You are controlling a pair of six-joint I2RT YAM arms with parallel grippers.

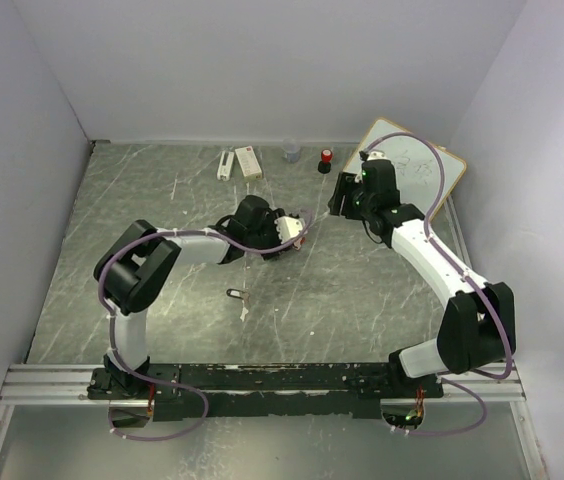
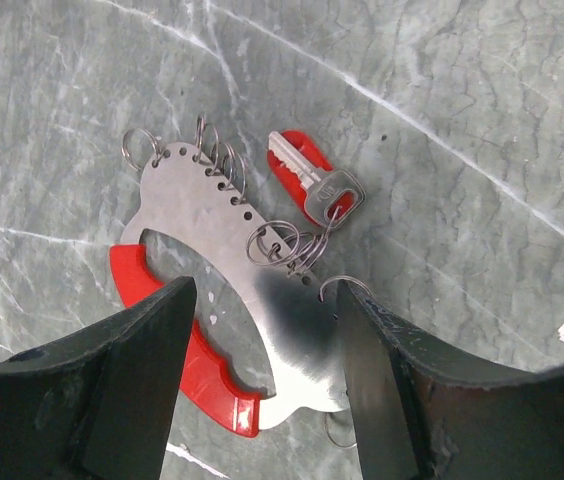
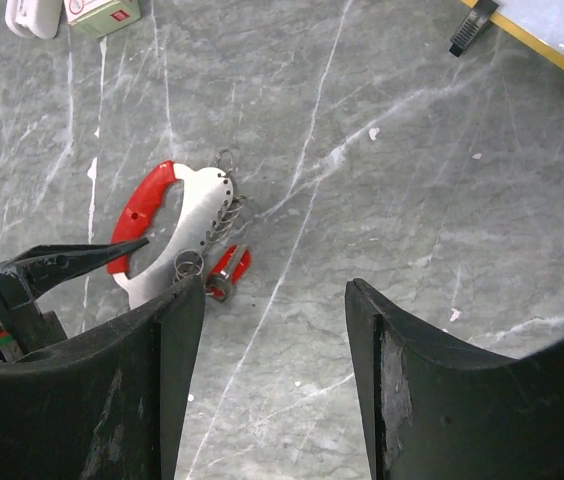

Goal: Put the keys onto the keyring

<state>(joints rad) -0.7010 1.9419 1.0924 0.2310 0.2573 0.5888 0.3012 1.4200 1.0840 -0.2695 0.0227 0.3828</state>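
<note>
My left gripper's fingers stop short in the left wrist view, so it should move about 3 cm to the right, toward the wire rings beside the red key [image 2: 312, 178], and lower about 2 cm before closing.
The keyring [image 2: 202, 210] is a curved silver plate with several small wire rings and a red plastic grip [image 2: 207, 375], lying flat on the table. The red key [image 2: 312, 178] lies beside it, and a thin ring seems to pass through its head. My left gripper [image 2: 267, 300] is open, its fingers on either side of the plate's lower end, just above it. My right gripper [image 3: 275, 290] is open and empty, hovering to the right of the keyring [image 3: 177, 225] and red key [image 3: 227, 270]. The black key [image 1: 235, 293] lies alone in front of the left arm.
A small white scrap [image 1: 245, 312] lies by the black key. At the back are two white items [image 1: 237, 162], a grey cup [image 1: 291, 152] and a red-topped black cylinder [image 1: 326, 160]. A whiteboard [image 1: 417, 170] leans at the back right.
</note>
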